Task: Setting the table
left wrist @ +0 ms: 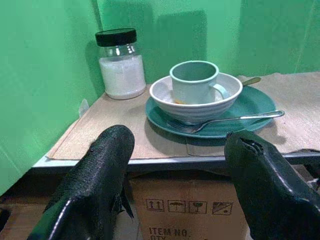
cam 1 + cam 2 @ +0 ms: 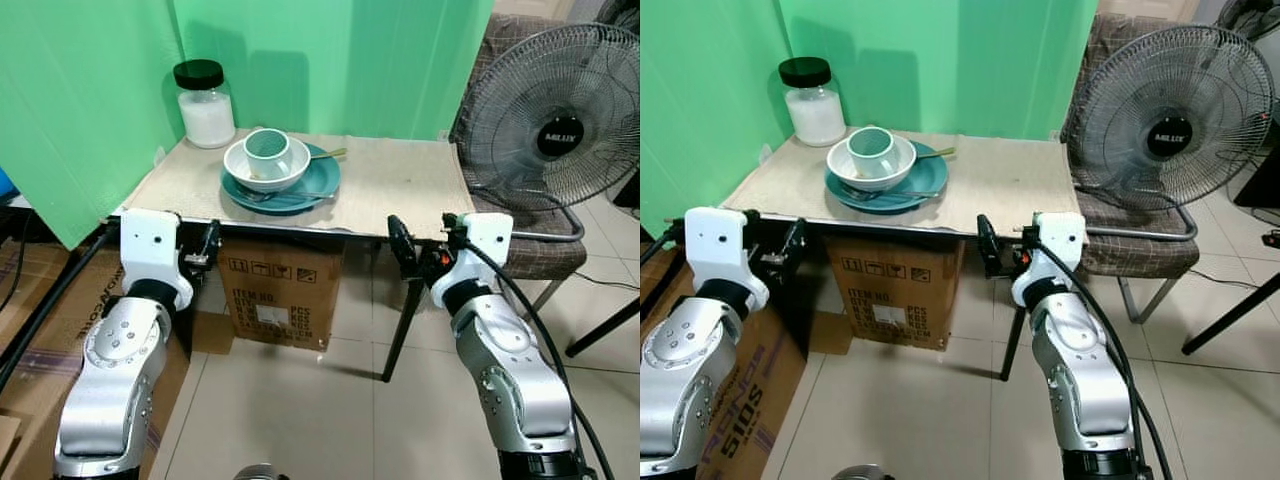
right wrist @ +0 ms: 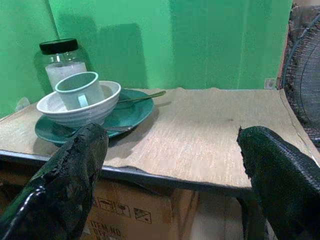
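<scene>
The mug's round body is wide for the fingers and sits in the bowl, so my right gripper needs to grab the mug by its narrow handle next.
On the small table (image 2: pixel 400 185) with a beige mat stands a teal plate (image 2: pixel 318 180). A white bowl (image 2: pixel 243 166) sits on the plate, and a teal mug (image 2: pixel 268 150) stands inside the bowl. A fork (image 1: pixel 235 118) lies on the plate's front rim, and a gold-handled spoon (image 2: pixel 330 154) rests on its far side. A glass jar (image 2: pixel 206 105) with a black lid and white contents stands at the back left corner. My left gripper (image 2: pixel 207 245) hangs open above the table's front edge at the left. My right gripper (image 2: pixel 400 245) is open at the same edge to the right, nothing between its fingers (image 3: pixel 75 170).
A cardboard box (image 2: pixel 280 290) sits under the table between my two arms. A standing fan (image 2: pixel 560 120) and a chair (image 2: pixel 540 255) are close on the right. Green cloth (image 2: pixel 90 100) walls the back and left. Flat boxes (image 2: pixel 740 390) lie on the floor at left.
</scene>
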Tool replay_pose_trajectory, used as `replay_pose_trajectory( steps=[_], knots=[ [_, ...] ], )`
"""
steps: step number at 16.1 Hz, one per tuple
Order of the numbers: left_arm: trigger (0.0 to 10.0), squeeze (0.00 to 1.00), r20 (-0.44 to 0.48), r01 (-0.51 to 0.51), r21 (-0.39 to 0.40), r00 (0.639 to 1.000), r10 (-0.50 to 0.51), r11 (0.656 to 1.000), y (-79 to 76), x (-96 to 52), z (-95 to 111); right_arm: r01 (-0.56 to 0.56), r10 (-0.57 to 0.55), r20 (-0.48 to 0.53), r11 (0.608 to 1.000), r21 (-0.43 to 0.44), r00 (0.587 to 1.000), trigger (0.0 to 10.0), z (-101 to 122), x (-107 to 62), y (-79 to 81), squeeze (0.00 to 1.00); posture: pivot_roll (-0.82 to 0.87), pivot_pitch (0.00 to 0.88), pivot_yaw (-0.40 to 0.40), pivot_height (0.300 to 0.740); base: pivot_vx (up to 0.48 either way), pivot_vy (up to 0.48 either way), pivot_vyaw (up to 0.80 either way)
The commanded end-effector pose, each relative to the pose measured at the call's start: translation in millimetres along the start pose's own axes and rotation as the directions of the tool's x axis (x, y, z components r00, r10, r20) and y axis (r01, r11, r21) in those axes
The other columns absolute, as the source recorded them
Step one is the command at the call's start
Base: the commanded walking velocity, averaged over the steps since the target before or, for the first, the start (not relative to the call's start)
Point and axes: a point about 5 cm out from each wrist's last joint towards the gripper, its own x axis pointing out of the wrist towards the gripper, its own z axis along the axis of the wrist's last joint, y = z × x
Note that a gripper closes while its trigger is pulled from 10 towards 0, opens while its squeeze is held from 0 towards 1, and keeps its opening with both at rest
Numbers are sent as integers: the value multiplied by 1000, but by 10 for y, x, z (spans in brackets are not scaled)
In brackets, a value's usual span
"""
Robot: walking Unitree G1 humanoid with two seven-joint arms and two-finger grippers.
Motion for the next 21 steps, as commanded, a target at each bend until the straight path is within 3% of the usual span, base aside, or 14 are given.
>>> replay_pose_trajectory(
  steps=[1, 14, 21],
  knots=[
    [10000, 0, 12, 9, -6, 1000, -9, 1000, -27, 18, 23, 8, -8, -3, 1000, -9, 1000, 10000, 20, 24, -37, 0, 180, 0, -11, 740, 0, 0, 0],
    [10000, 0, 18, -13, 0, 1000, 13, 1000, 4, -20, 27, -43, 43, -3, 995, -89, 999, 10000, 66, 99, 29, 0, 189, 0, -24, 740, 295, 0, 470],
    [10000, 0, 29, 41, 79, 999, -44, 996, 21, -15, 117, -124, 125, 29, 991, -47, 992, 10000, 149, 138, 145, 0, 219, 0, -1, 740, 321, 0, 114]
  ],
)
